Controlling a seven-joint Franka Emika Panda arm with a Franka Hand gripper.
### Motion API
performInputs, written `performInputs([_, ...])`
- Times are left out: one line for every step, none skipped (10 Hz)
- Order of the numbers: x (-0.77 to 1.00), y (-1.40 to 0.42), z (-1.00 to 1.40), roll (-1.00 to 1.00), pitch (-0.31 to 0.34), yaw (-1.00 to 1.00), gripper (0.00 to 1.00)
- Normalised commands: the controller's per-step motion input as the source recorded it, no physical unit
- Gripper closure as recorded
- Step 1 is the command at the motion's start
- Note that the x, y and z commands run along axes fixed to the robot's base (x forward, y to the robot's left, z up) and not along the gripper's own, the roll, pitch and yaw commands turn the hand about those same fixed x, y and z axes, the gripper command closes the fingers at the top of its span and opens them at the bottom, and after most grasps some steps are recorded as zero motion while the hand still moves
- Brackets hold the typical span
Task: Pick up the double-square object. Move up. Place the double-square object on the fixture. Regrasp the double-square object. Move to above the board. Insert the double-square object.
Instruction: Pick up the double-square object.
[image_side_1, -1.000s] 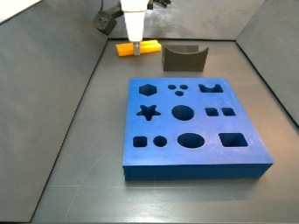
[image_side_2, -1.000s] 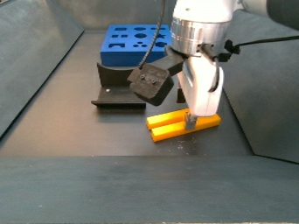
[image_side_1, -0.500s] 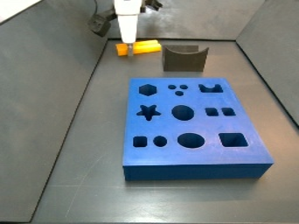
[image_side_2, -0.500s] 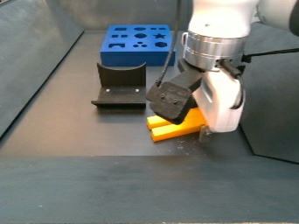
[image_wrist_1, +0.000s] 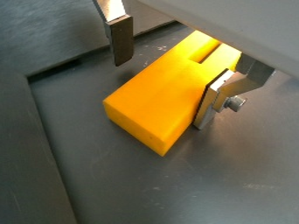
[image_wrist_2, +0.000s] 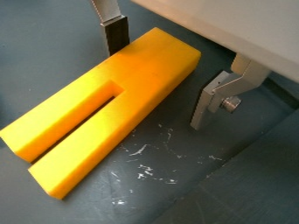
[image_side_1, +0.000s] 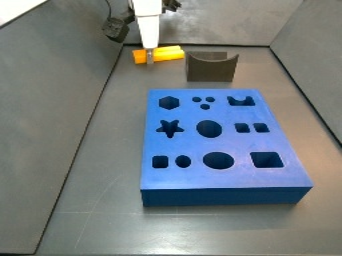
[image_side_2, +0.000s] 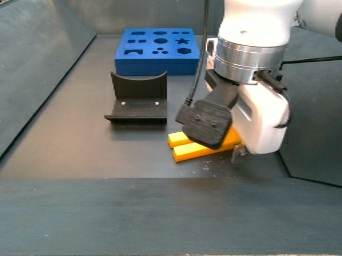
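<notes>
I should pick up the double-square object with my gripper next, by its solid end (image_side_1: 147, 56), so its two square pegs stay free to go into the board (image_side_1: 221, 145).
The double-square object (image_wrist_1: 146, 109) is a yellow-orange bar lying flat on the dark floor; its groove and two prongs (image_wrist_2: 70, 144) point away from the fingers. My gripper (image_wrist_1: 165, 87) is down over the bar's solid end and open, one finger (image_wrist_2: 114, 39) on each side of it, with a gap showing on at least one side. In both side views the gripper (image_side_1: 150, 42) stands upright over the bar (image_side_1: 160, 55), whose orange end (image_side_2: 194, 151) shows under the wrist. The fixture (image_side_1: 210, 66) stands beside the bar. The blue board (image_side_1: 221, 145) lies further off.
Grey walls (image_side_1: 80, 60) close in the workspace on the sides and back. The fixture (image_side_2: 136, 98) sits between the bar and the board (image_side_2: 156, 48). The wrist's black camera housing (image_side_2: 211, 120) hangs low in front of the bar.
The wrist has turned about its upright axis and shifted slightly along the bar toward its solid end. The bar has not moved.
</notes>
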Motion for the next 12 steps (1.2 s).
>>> performInputs([0.0,0.0,0.0,0.01,0.0,0.0,0.0])
performInputs([0.0,0.0,0.0,0.0,0.0,0.0,1.0])
performInputs([0.0,0.0,0.0,0.0,0.0,0.0,1.0])
performInputs([0.0,0.0,0.0,0.0,0.0,0.0,1.0])
performInputs([0.0,0.0,0.0,0.0,0.0,0.0,1.0])
performInputs([0.0,0.0,0.0,0.0,0.0,0.0,1.0])
performInputs([0.0,0.0,0.0,0.0,0.0,0.0,1.0])
performInputs([0.0,0.0,0.0,0.0,0.0,0.0,1.0])
performInputs([0.0,0.0,0.0,0.0,0.0,0.0,1.0])
performInputs([0.0,0.0,0.0,0.0,0.0,0.0,1.0])
performInputs([0.0,0.0,0.0,0.0,0.0,0.0,1.0])
performInputs([0.0,0.0,0.0,0.0,0.0,0.0,1.0])
